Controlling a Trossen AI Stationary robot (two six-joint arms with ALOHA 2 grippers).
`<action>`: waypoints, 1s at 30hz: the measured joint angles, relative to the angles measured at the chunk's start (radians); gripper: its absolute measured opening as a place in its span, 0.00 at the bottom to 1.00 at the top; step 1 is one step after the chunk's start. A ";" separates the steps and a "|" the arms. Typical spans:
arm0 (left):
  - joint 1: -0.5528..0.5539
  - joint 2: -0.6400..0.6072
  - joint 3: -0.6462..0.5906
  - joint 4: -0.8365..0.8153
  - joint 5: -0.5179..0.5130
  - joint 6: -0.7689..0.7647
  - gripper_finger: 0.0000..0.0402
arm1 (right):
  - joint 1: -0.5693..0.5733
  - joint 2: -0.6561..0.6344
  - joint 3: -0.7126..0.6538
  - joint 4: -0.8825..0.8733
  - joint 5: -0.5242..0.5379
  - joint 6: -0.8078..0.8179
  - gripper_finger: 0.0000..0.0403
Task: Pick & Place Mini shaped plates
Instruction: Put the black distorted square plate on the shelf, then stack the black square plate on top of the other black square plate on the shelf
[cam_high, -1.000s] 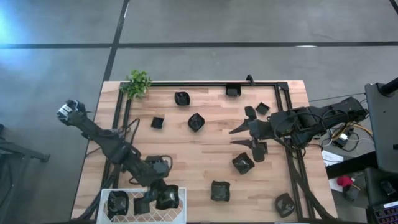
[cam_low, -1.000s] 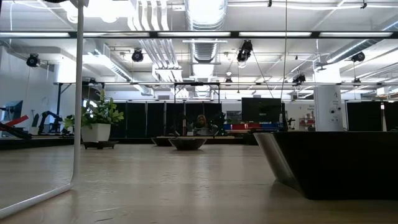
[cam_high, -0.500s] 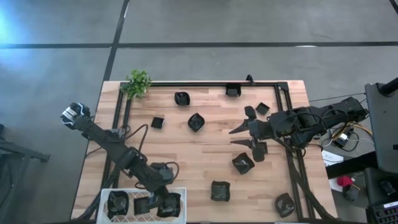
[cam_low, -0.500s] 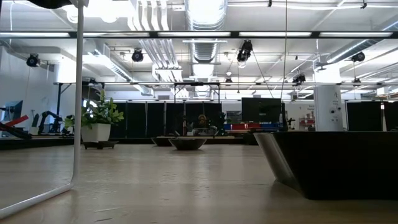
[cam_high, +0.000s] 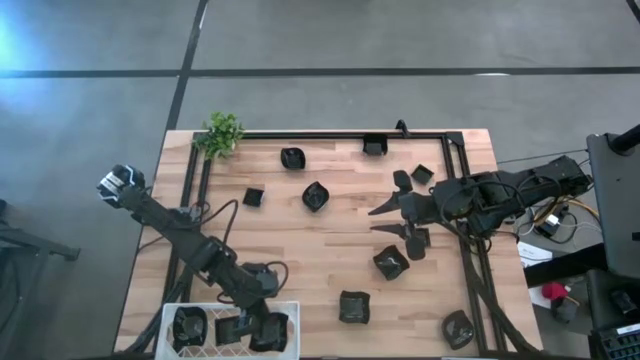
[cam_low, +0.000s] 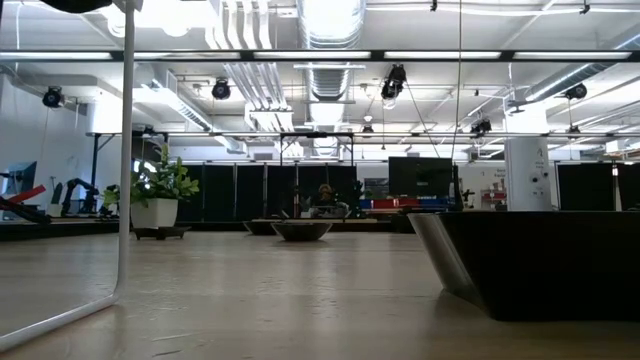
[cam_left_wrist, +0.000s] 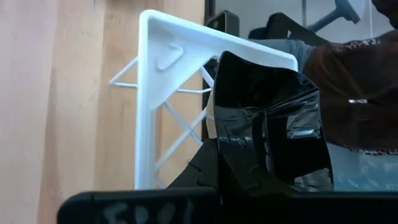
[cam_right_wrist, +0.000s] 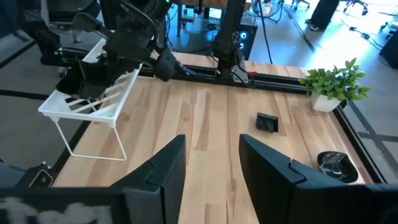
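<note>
My left gripper releases the mini plate now, since my fingers hold it inside the white rack's rim (cam_high: 297, 325) and it would settle there.
My left gripper (cam_high: 266, 328) is over the white wire rack (cam_high: 290, 312) at the table's near left, shut on a glossy black mini plate (cam_left_wrist: 267, 124). Two more plates (cam_high: 188, 325) lie in the rack. My right gripper (cam_high: 383, 220) hovers open over the table's right half, nothing between its fingers (cam_right_wrist: 211, 168). Several other mini plates lie flat on the wood, among them one at the middle (cam_high: 316, 196), one below the right gripper (cam_high: 390, 262) and one near the front (cam_high: 353, 306). My left gripper pinches the plate by its lower rim (cam_left_wrist: 239, 152) between its two fingers, which slant down toward the table's near edge. The plate stands on edge above the fingers, tilted, its hollow face toward the camera. It is lifted clear over the rack's corner (cam_left_wrist: 155, 37).
A small green plant (cam_high: 221, 133) stands at the far left corner. A black metal frame (cam_high: 330, 135) runs along the far edge and both sides. In the low view a plate (cam_low: 540, 260) fills the right and the rack's leg (cam_low: 122, 200) stands left.
My left gripper has gone toward the table's near edge and a little down, carrying the plate from the rack's far rim to over the rack, then kept still. The right arm has not moved.
</note>
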 joint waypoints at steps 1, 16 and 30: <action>0.000 0.000 0.000 0.000 0.001 -0.002 0.00 | 0.000 0.000 0.000 0.000 0.000 0.000 0.36; 0.001 0.000 0.000 -0.005 0.023 0.011 0.18 | 0.000 0.000 0.000 0.000 0.002 0.004 0.34; 0.042 -0.087 0.000 -0.024 0.018 0.101 0.20 | 0.000 0.000 0.000 0.000 0.002 0.004 0.34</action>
